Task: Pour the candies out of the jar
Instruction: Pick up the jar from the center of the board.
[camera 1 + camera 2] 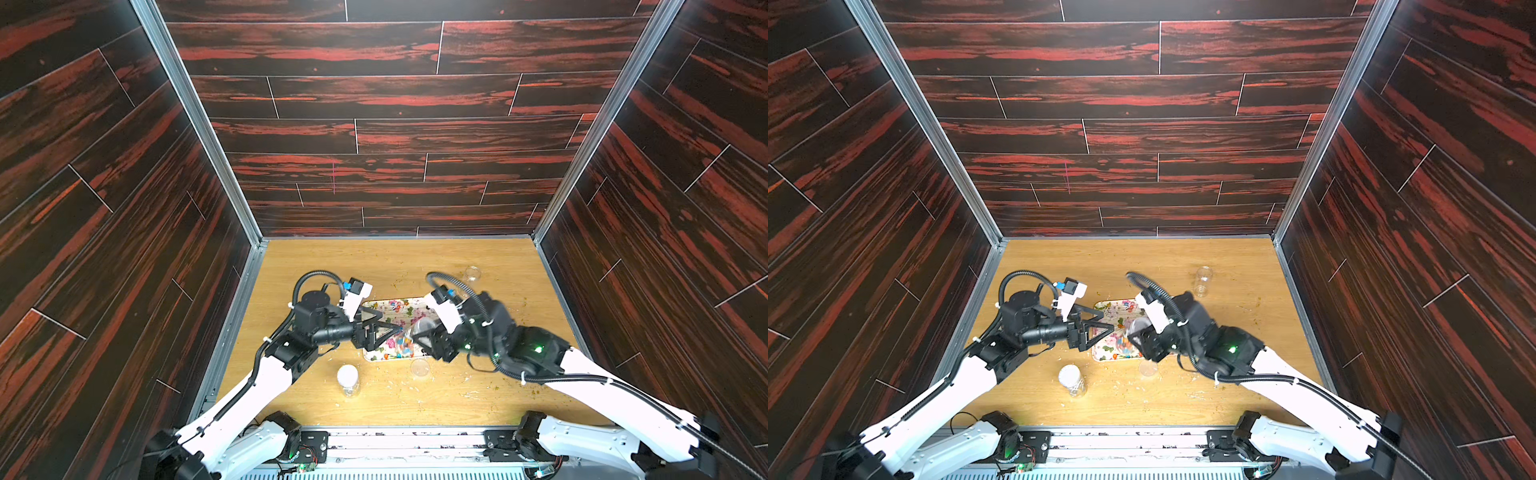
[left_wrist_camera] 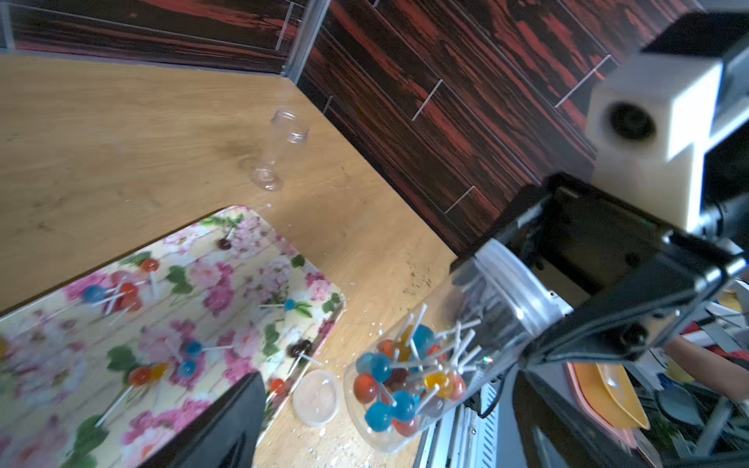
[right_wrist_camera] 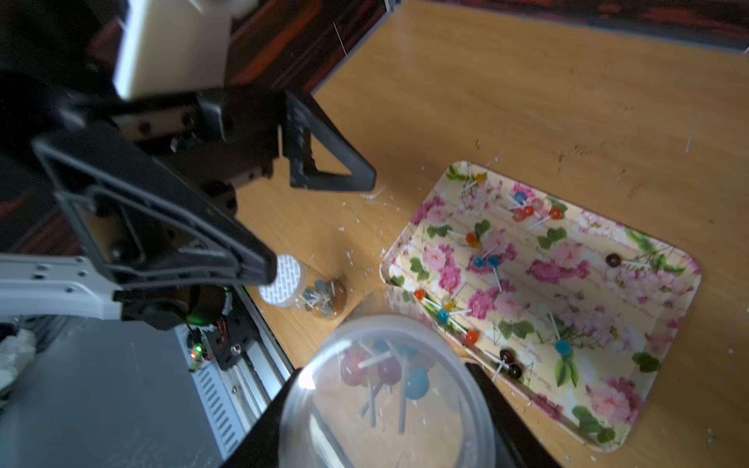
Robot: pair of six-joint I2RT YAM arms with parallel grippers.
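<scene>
My left gripper will reach the jar and grab its candy end, so my right gripper can open the free lid.
My right gripper (image 1: pixel 424 334) (image 3: pixel 385 425) is shut on a clear jar (image 1: pixel 409 338) (image 2: pixel 478 324) (image 3: pixel 385 324), held tilted over the near right corner of the flowered tray (image 1: pixel 390 300) (image 3: pixel 668 385). The candies (image 2: pixel 401 385), blue, orange and red balls on white sticks, are bunched at the jar's end away from the gripper. Several more candies (image 2: pixel 186 366) (image 3: pixel 486 261) lie scattered on the tray. My left gripper (image 1: pixel 388 324) (image 3: pixel 324 227) is open over the tray, its fingertips close to the jar's candy end; both fingers show in the left wrist view.
A loose clear lid (image 1: pixel 419 368) (image 2: pixel 316 399) lies on the table in front of the tray. A white-lidded jar with candies (image 1: pixel 348 380) (image 3: pixel 283 279) stands near the front. An empty clear jar (image 1: pixel 1203 280) (image 2: pixel 279 154) stands at the back right. Crumbs dot the wood.
</scene>
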